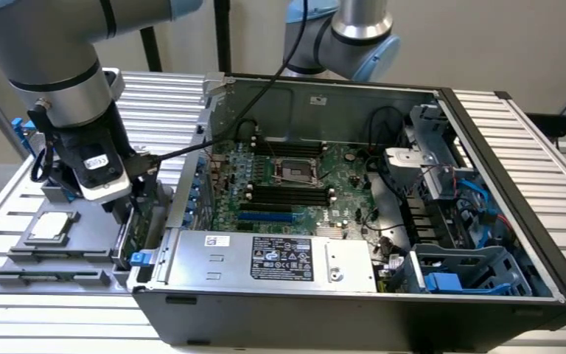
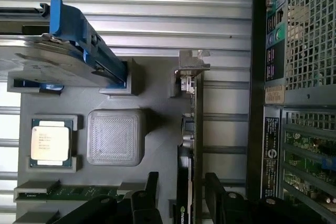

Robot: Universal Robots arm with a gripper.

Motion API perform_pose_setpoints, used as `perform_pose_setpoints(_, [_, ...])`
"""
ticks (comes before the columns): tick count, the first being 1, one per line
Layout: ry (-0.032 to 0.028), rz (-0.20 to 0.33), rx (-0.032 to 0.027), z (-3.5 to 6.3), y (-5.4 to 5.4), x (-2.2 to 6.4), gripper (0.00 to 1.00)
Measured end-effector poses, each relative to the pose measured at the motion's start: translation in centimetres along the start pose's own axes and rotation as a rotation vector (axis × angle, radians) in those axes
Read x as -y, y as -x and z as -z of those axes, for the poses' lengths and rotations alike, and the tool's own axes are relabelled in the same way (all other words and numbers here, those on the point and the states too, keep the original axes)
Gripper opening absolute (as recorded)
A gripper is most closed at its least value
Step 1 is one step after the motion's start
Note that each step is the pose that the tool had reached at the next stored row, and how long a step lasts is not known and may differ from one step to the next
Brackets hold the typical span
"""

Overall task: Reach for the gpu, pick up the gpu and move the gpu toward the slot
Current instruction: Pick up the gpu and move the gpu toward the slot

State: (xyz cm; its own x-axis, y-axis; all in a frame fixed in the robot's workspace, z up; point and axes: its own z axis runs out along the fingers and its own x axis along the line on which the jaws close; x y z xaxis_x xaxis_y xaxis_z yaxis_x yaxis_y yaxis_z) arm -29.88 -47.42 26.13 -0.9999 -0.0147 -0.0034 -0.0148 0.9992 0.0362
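The GPU's silver bracket (image 2: 192,62) sticks out sideways at its end. My gripper will next grab the GPU across its flat-sided shroud part (image 2: 189,202).
The gpu (image 2: 192,129) stands on edge in a grey holder tray (image 2: 152,93), dark and blade-like, with its silver end bracket (image 2: 192,65) at the far end. In the exterior view the gpu (image 1: 132,234) sits at the tray's edge, right beside the computer case's outer wall. My gripper (image 2: 181,195) is open and low over the card, with one black finger (image 2: 150,190) on each side of it. The card lies nearer to one finger than the other. In the exterior view the gripper (image 1: 129,212) hangs just above the card. The motherboard's blue slot (image 1: 268,217) lies inside the case.
The tray also holds a square silver processor chip (image 2: 51,143), a hard drive with blue rails (image 2: 63,59) and a memory stick (image 2: 68,192). The open computer case (image 1: 480,221) stands close beside the tray. My arm's base and shoulder rise behind the case.
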Motion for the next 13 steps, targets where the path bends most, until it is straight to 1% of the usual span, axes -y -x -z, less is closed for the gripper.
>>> perform_pose_setpoints(7, [0.0,0.001,-0.0001,-1.27,0.0,-0.03,0.48])
perform_pose_setpoints(9, [-0.0015,0.002,-0.0001,-1.62,0.0,-0.06,0.48])
perform_pose_setpoints(11, [-0.0036,0.002,-0.0002,-1.73,0.0,-0.1,0.48])
perform_pose_setpoints(13, [-0.0041,0.002,-0.0001,-1.74,0.1,-0.11,0.48])
